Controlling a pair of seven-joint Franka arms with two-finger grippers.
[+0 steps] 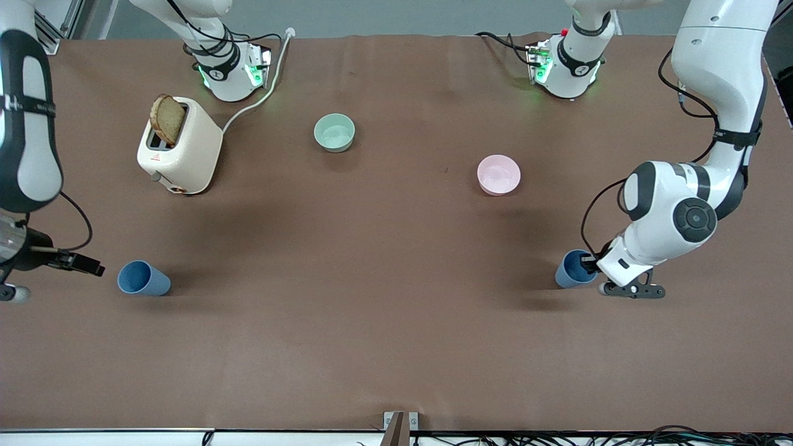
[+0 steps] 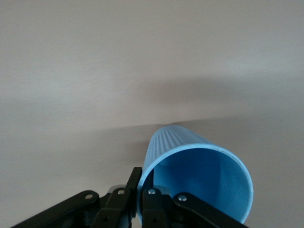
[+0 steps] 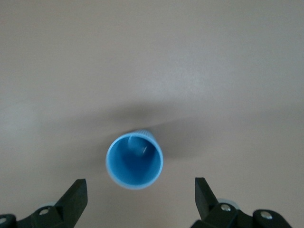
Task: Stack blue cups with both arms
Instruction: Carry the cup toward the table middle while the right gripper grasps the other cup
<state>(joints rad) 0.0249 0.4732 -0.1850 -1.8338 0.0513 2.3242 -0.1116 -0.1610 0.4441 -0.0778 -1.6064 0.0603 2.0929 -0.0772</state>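
Note:
My right gripper is about to grab the upright blue cup by its open rim, so that it can stack it with the other blue cup.
One blue cup (image 1: pixel 144 278) stands upright on the table near the right arm's end, its mouth facing my right gripper (image 1: pixel 96 269). That gripper is open and empty, a short gap from the mouth. In the right wrist view the cup (image 3: pixel 135 161) sits between and ahead of the spread fingertips (image 3: pixel 78 190). The other blue cup (image 1: pixel 570 271) is at the left arm's end, also upright with its mouth toward my left gripper (image 1: pixel 590 266). That gripper (image 2: pixel 141 178) is shut on the cup's rim (image 2: pixel 199 175), one finger inside and one outside.
A pale green bowl (image 1: pixel 334 132) and a pink bowl (image 1: pixel 499 174) stand farther from the front camera, mid-table. A cream toaster (image 1: pixel 179 148) with a slice of bread stands near the right arm's base, its cord running toward that base.

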